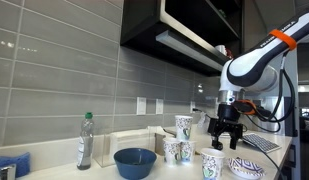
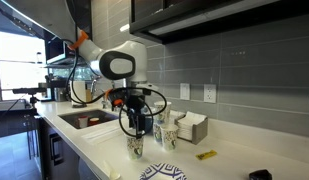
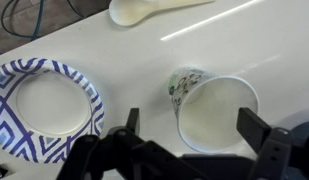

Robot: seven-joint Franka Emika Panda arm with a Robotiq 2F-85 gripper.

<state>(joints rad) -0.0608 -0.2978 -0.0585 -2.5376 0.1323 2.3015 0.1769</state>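
Observation:
My fingers are still above the rim of the white paper cup (image 1: 211, 165) (image 3: 216, 108), so closing my gripper now would miss it. My gripper moves down first.
A white paper cup (image 3: 216, 108) with a green print stands upright and empty on the white counter. In the wrist view it sits between the two black fingers of my gripper (image 3: 194, 122), which is open and holds nothing. The left finger stands clear of the rim and the right one overlaps it in the view, and I cannot tell whether they touch it. In both exterior views the gripper (image 1: 226, 137) (image 2: 137, 124) hangs just above the cup (image 1: 211, 165) (image 2: 136, 147). A blue-and-white patterned paper bowl (image 3: 89, 95) (image 1: 246, 168) lies right beside the cup.
A white plastic spoon (image 3: 144, 10) lies beyond the cup. More printed cups (image 1: 183, 126) (image 2: 164, 135), a blue bowl (image 1: 135, 162), a bottle (image 1: 85, 140) and a napkin holder (image 2: 191, 128) stand along the tiled wall. A sink (image 2: 89, 120) is set in the counter.

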